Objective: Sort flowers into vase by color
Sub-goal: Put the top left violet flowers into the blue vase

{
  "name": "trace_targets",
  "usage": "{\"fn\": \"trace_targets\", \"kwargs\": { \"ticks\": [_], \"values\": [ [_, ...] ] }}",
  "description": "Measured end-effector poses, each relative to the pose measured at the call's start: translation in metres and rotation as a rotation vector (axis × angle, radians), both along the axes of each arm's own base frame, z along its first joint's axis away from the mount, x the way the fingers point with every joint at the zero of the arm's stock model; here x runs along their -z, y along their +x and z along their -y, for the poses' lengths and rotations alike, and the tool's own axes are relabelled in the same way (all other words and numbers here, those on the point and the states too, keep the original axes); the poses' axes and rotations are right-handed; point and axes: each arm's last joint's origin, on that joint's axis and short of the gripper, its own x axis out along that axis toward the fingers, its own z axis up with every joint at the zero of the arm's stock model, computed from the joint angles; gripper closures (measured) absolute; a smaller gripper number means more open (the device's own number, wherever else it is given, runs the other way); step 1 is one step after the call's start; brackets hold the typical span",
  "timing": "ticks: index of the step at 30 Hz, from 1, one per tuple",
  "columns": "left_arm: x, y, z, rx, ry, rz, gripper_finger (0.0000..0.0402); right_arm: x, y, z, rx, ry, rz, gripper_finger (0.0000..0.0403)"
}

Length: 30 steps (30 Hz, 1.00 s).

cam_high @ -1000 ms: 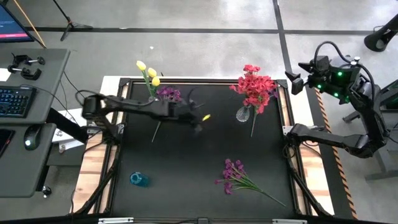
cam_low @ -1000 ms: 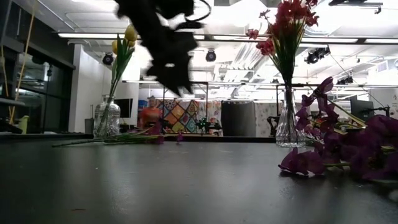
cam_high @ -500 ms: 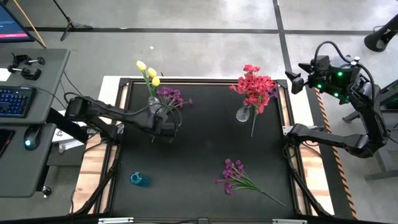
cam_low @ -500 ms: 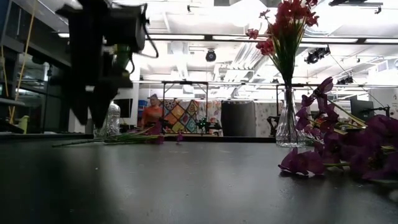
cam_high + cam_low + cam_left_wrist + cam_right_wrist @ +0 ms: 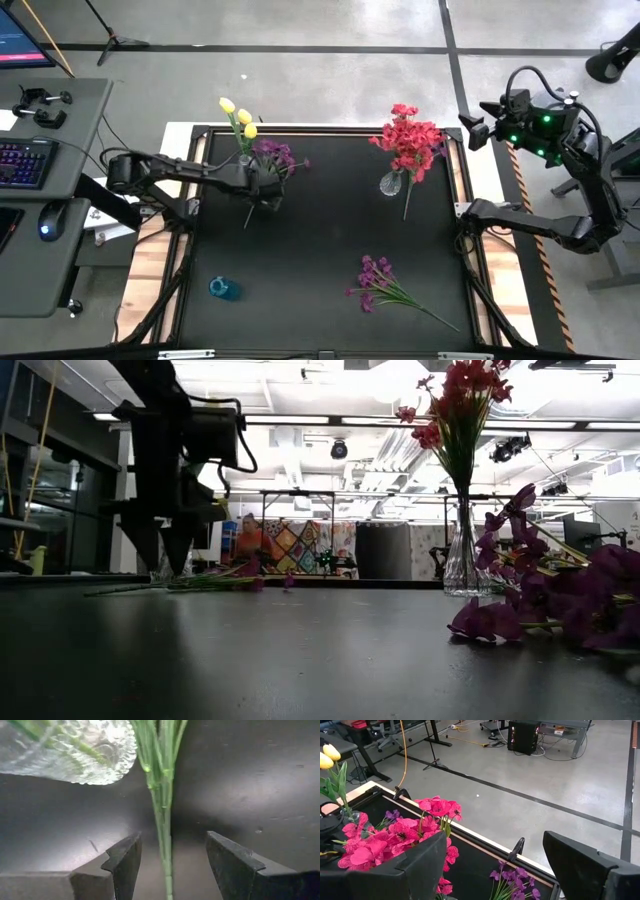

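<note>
My left gripper grabs the purple flowers by their green stems next, to sort the purple flowers [image 5: 272, 152] into the blue vase [image 5: 224, 288].
A bunch of purple flowers [image 5: 272, 152] lies flat beside the glass vase [image 5: 75, 750] that holds the yellow flowers [image 5: 240, 118]; its green stems [image 5: 162, 820] rest on the black table. My left gripper [image 5: 261, 192] points down over those stems, open, one finger on either side and apart from them [image 5: 172, 840]; in the low view it hides the vase [image 5: 162, 550]. The red flowers [image 5: 408, 138] stand in a second glass vase [image 5: 392, 183]. Another purple bunch [image 5: 383, 284] lies toward the near right. My right gripper [image 5: 470, 132] waits open beyond the table's right edge [image 5: 495, 850].
A small blue object [image 5: 224, 288] lies near the table's near left corner. A third purple bunch [image 5: 408, 205] lies beside the red flowers' vase. The raised table rim [image 5: 300, 129] runs along the far edge. Bare black surface lies in the middle [image 5: 320, 230].
My left gripper has swung from the table's middle toward the left, to the yellow flowers' vase, and come down over the stems of the purple bunch lying there. The flowers and vases have not moved.
</note>
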Motion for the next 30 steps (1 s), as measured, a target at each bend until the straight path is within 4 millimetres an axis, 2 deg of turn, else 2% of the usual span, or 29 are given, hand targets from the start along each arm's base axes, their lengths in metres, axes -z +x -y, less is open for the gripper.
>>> {"fn": "trace_targets", "kwargs": {
  "ticks": [7, 13, 18, 21, 26, 28, 30],
  "values": [
    [0.000, -0.001, -0.005, -0.006, -0.003, -0.004, 0.0195, 0.000, 0.000, 0.000, -0.001, 0.002, 0.002, 0.0082],
    [0.017, -0.011, -0.007, -0.041, -0.061, 0.008, 0.0195, 0.000, 0.000, 0.000, -0.002, 0.002, 0.002, 0.0082],
    [0.020, -0.014, -0.007, -0.046, -0.064, -0.001, 0.0205, 0.000, 0.000, 0.000, -0.002, 0.002, 0.002, 0.0082],
    [0.020, -0.012, -0.008, -0.024, -0.059, 0.016, 0.0245, 0.000, 0.000, 0.000, -0.002, 0.002, 0.003, 0.0082],
    [0.021, -0.009, -0.008, -0.008, -0.062, 0.046, 0.0370, 0.000, 0.000, 0.000, -0.002, 0.002, 0.003, 0.0082],
    [0.022, -0.009, -0.007, 0.000, -0.066, 0.048, 0.0390, 0.000, 0.000, 0.000, -0.002, 0.002, 0.003, 0.0082],
    [0.024, -0.010, -0.006, 0.003, -0.082, 0.049, 0.0388, 0.000, 0.000, 0.000, -0.003, 0.002, 0.002, 0.0082]
  ]
}}
